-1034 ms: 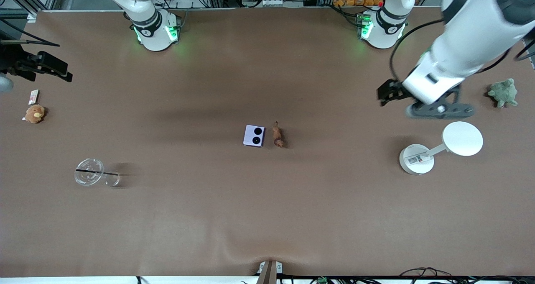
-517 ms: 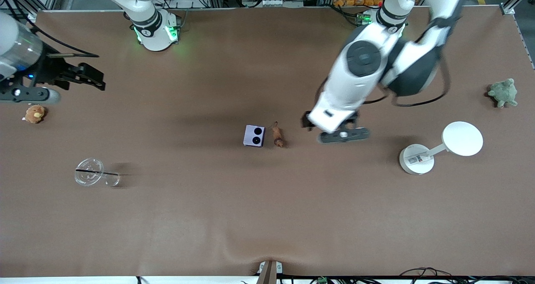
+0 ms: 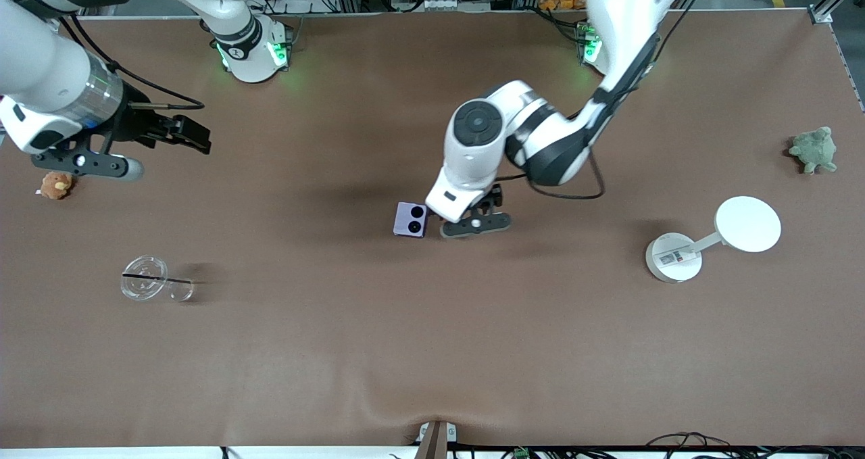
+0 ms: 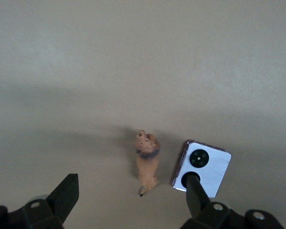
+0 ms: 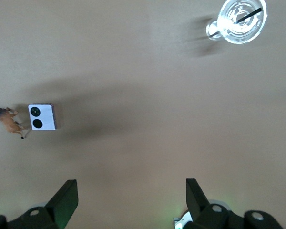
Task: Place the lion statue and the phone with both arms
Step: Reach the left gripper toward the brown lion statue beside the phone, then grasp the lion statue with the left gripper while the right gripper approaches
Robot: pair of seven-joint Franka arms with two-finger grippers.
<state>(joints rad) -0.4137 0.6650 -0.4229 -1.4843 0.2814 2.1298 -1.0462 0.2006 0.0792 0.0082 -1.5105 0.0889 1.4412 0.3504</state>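
Observation:
My left gripper picks up the statue by its maned head point(image 4: 147, 145) next, to place the lion statue on the tabletop.
The pale lavender phone point(image 3: 411, 219) lies folded at the table's middle, its two black lenses up. It also shows in the left wrist view point(image 4: 202, 167) and the right wrist view point(image 5: 42, 117). The small brown-orange lion statue point(image 4: 147, 162) lies beside it, toward the left arm's end. The left arm's hand hides it in the front view; it shows in the right wrist view point(image 5: 7, 120). My left gripper point(image 3: 461, 210) point(image 4: 131, 198) is open and empty over the lion. My right gripper point(image 3: 198, 136) point(image 5: 128, 198) is open and empty, up over bare table toward the right arm's end.
A clear cup with a straw point(image 3: 145, 278) lies toward the right arm's end, and a tan plush toy point(image 3: 56, 184) sits near that table edge. A white round-based stand with a disc point(image 3: 676, 256) and a green plush turtle point(image 3: 814, 149) are toward the left arm's end.
My left arm has swung from over the stand's end of the table to over the lion. My right arm has come in from the table's edge toward the middle.

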